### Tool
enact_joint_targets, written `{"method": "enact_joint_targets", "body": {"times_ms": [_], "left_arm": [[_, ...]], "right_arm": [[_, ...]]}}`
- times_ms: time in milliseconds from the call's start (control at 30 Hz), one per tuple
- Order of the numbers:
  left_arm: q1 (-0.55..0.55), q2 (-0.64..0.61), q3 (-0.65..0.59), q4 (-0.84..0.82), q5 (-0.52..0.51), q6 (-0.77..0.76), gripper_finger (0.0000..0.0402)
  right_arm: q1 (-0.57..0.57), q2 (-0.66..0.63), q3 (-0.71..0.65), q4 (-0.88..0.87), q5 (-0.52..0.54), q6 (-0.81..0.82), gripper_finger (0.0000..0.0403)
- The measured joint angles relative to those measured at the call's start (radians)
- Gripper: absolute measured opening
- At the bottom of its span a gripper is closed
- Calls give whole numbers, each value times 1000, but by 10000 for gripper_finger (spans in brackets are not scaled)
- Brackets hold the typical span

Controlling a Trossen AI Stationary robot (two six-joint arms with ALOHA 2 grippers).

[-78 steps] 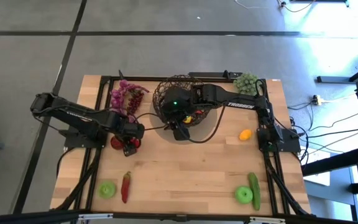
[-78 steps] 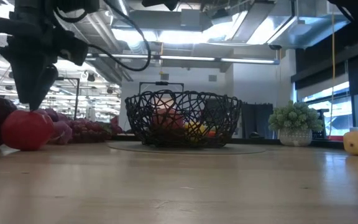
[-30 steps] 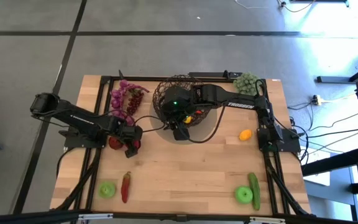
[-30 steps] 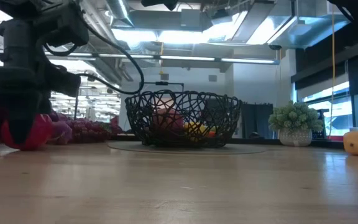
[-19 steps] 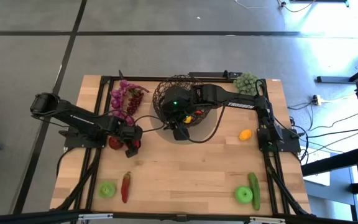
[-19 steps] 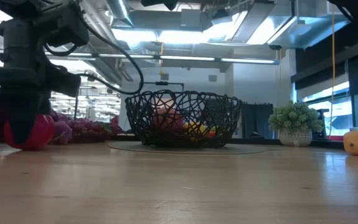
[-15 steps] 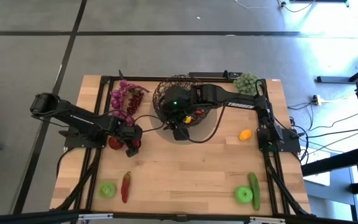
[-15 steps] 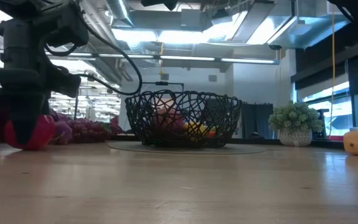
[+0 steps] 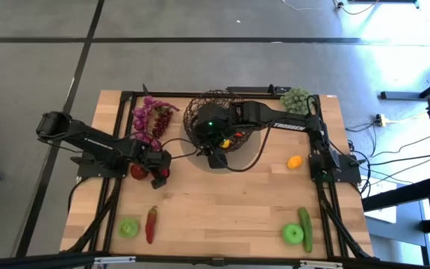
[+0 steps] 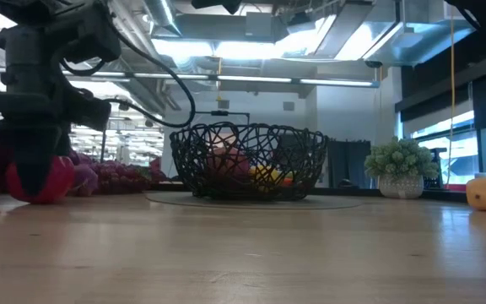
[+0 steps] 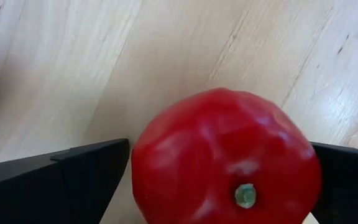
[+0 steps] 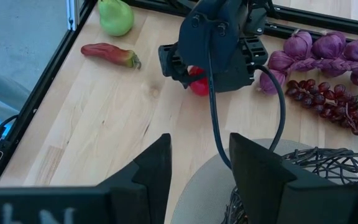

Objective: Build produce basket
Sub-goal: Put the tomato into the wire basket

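Observation:
The red tomato should go into the produce basket (image 9: 213,101), so my left gripper needs to pick up the tomato by its widest part (image 9: 164,172) next.
The dark wire basket (image 9: 215,119) stands at the table's far middle with a red apple and something yellow inside (image 10: 247,173). A red tomato (image 11: 225,158) rests on the table left of the basket. My left gripper (image 9: 157,175) points down over it, open, one finger on each side. A second red fruit (image 9: 138,172) lies just left of that tomato. My right gripper (image 12: 199,174) hangs open and empty above the basket's near-left rim. Purple grapes (image 9: 151,116) lie at the far left. My left gripper comes from above, pointing steeply down, with its fingers (image 11: 73,180) on either side of the red tomato's widest part (image 11: 142,168). The tomato fills the gap and sits on the table (image 10: 49,179). Whether the fingers touch it, I cannot tell.
A red chilli (image 9: 151,223) and a green pear (image 9: 129,227) lie near the front left. An orange-coloured fruit (image 9: 295,161) lies at the right, a green apple (image 9: 293,234) and cucumber (image 9: 305,226) at the front right. A pale green cluster (image 9: 295,99) stands far right.
My left gripper came down over the red tomato more than a second ago. It has kept still around the tomato since. The tomato has stayed on the table.

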State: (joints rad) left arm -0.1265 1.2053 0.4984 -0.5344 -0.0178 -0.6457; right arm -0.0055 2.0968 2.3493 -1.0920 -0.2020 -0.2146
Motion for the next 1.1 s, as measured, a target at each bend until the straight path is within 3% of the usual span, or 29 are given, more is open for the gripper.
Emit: {"method": "enact_joint_targets", "body": {"times_ms": [533,1100], "left_arm": [[-1,0,1,16,-14,-88,286],[0,0,46,-4,40,-133,276]], "right_arm": [[0,0,0,0,0,0,155],[0,0,0,0,0,0,155]]}}
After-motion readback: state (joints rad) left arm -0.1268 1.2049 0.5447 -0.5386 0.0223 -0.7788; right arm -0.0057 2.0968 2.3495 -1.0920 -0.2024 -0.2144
